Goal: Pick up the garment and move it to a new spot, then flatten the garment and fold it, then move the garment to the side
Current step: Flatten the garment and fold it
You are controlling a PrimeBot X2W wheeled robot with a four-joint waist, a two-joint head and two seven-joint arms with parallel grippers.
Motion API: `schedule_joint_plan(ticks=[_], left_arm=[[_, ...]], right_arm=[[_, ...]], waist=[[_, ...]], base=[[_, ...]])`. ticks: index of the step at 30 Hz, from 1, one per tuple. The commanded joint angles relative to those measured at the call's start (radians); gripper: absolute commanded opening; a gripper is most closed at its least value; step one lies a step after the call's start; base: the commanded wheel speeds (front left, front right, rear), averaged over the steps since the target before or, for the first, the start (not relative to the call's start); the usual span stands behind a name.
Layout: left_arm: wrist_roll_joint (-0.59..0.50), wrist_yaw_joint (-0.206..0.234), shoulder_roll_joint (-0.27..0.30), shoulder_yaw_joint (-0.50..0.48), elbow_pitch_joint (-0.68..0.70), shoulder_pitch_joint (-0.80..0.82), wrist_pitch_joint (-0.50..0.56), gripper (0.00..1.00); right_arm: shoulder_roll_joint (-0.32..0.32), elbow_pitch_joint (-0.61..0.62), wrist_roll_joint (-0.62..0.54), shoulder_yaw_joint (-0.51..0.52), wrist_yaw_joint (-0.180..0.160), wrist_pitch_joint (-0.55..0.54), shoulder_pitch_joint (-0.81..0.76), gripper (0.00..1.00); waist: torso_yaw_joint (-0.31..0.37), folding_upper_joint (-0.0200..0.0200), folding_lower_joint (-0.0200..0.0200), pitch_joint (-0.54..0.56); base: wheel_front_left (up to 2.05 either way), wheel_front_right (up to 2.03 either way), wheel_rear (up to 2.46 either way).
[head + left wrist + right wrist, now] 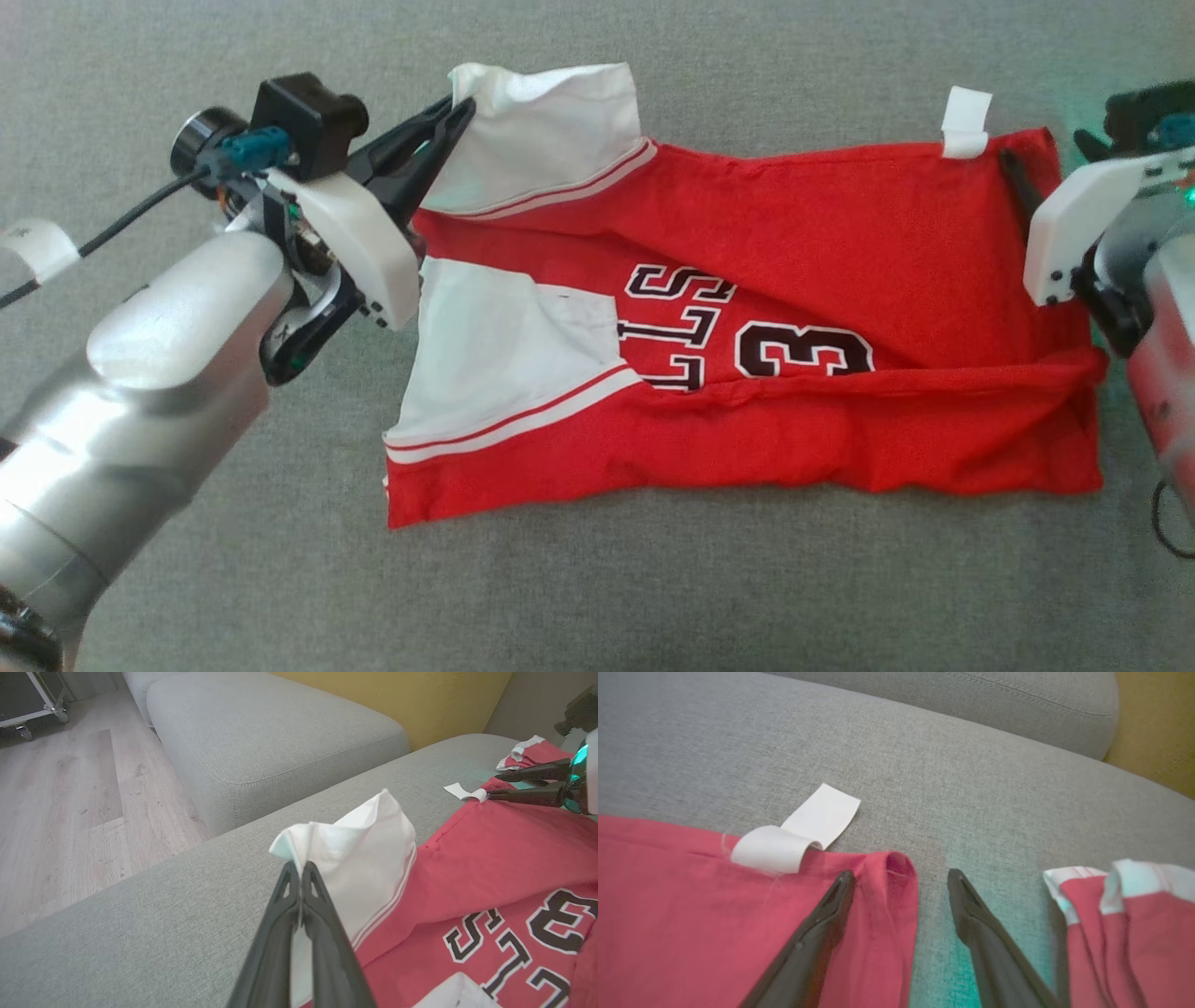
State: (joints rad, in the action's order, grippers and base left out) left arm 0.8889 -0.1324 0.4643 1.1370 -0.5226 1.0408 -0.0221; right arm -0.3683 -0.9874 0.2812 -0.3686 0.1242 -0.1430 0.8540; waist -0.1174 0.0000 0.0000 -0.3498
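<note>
The jersey's rolled hem stands up in a small loop while the other cloth lies flat, so the robot's right gripper will grab the jersey by its red corner next.
The garment is a red jersey with white sleeves and black lettering, lying mostly flat on the grey cushion. My left gripper is shut on the corner of the far white sleeve, which it holds slightly raised; its tips pinch the cloth. My right gripper stands open at the garment's far right corner. One finger rests on the red cloth and the other on the bare cushion, with the rolled hem between them. A white label sticks out beside it.
A bunched red and white cloth lies just right of my right gripper. A second grey cushion and a yellow backrest lie beyond, with wooden floor past the cushion's edge. A taped cable trails from my left arm.
</note>
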Motion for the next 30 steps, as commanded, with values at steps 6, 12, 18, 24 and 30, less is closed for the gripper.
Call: schedule_joint_plan(ticks=[6,12,18,24,30], left_arm=[[0.013,0.002,0.025,-0.028,0.006,0.081,-0.002,0.00],[0.013,0.013,0.032,-0.033,-0.053,0.087,-0.015,0.00],[-0.021,0.060,0.044,-0.055,-0.153,0.131,-0.081,0.00],[-0.050,0.074,0.031,-0.079,-0.263,0.218,-0.150,0.00],[-0.068,0.067,-0.006,-0.095,-0.349,0.291,-0.201,0.00]], right_arm=[[-0.017,-0.044,0.025,-0.099,0.007,-0.041,0.048,0.00],[-0.006,-0.044,0.088,-0.128,0.007,0.025,0.092,0.00],[0.019,0.003,0.224,-0.099,0.007,0.159,0.161,0.00],[0.041,0.047,0.339,-0.093,0.007,0.213,0.243,0.00],[0.057,0.038,0.396,-0.095,0.007,0.245,0.305,0.00]], waist=[[-0.006,0.0000,0.0000,-0.024],[0.019,0.0000,0.0000,-0.017],[0.057,0.0000,0.0000,-0.017],[0.081,0.0000,0.0000,-0.051],[0.084,0.0000,0.0000,-0.074]], base=[[0.00,0.00,0.00],[0.00,0.00,0.00],[0.00,0.00,0.00],[0.00,0.00,0.00],[0.00,0.00,0.00]])
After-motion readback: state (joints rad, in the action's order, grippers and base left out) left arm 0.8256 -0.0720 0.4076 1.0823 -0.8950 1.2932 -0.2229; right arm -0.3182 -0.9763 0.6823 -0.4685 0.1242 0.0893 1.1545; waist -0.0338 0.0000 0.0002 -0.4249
